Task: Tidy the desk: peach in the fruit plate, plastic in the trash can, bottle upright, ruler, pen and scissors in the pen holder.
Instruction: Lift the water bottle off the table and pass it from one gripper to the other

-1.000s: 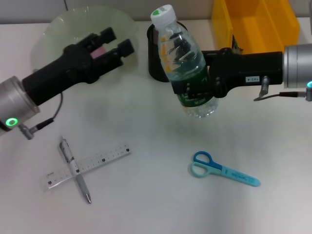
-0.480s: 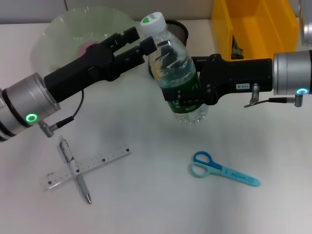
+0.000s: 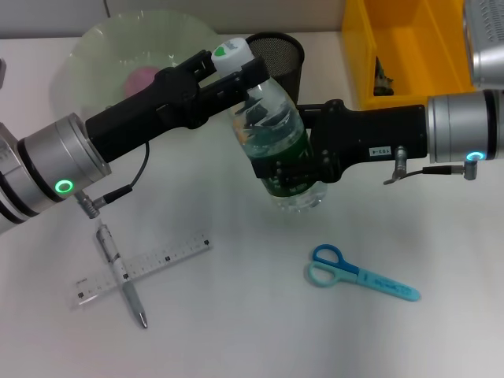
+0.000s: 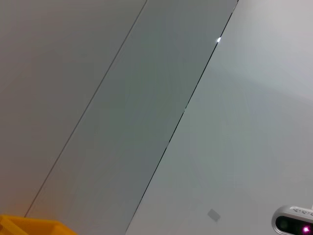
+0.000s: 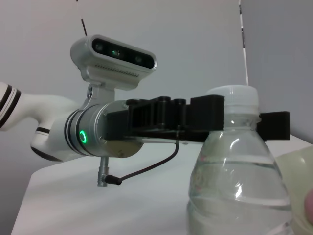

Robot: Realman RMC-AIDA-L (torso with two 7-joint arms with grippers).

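The left gripper's fingers are on both sides of the bottle's neck, below the white cap (image 3: 231,53). The left gripper needs to close on it, as closing now would hold the bottle's neck.
A clear water bottle (image 3: 277,134) with a green label and a white cap is held tilted above the table. My right gripper (image 3: 298,164) is shut on its lower body. My left gripper (image 3: 249,73) reaches in from the left, open, with its fingers on either side of the bottle's neck; it also shows in the right wrist view (image 5: 244,116) behind the bottle (image 5: 239,191). A pink peach (image 3: 142,77) lies in the pale green plate (image 3: 90,43). A clear ruler (image 3: 150,265) and a pen (image 3: 120,272) lie crossed at the front left. Blue scissors (image 3: 358,274) lie at the front right.
A black mesh pen holder (image 3: 281,52) stands right behind the bottle. A yellow bin (image 3: 409,39) stands at the back right. The left wrist view shows wall, a corner of the yellow bin and part of the right wrist camera.
My left gripper has swung right from over the plate to the bottle's neck. My right gripper has carried the bottle left and slightly down, uncovering the pen holder.
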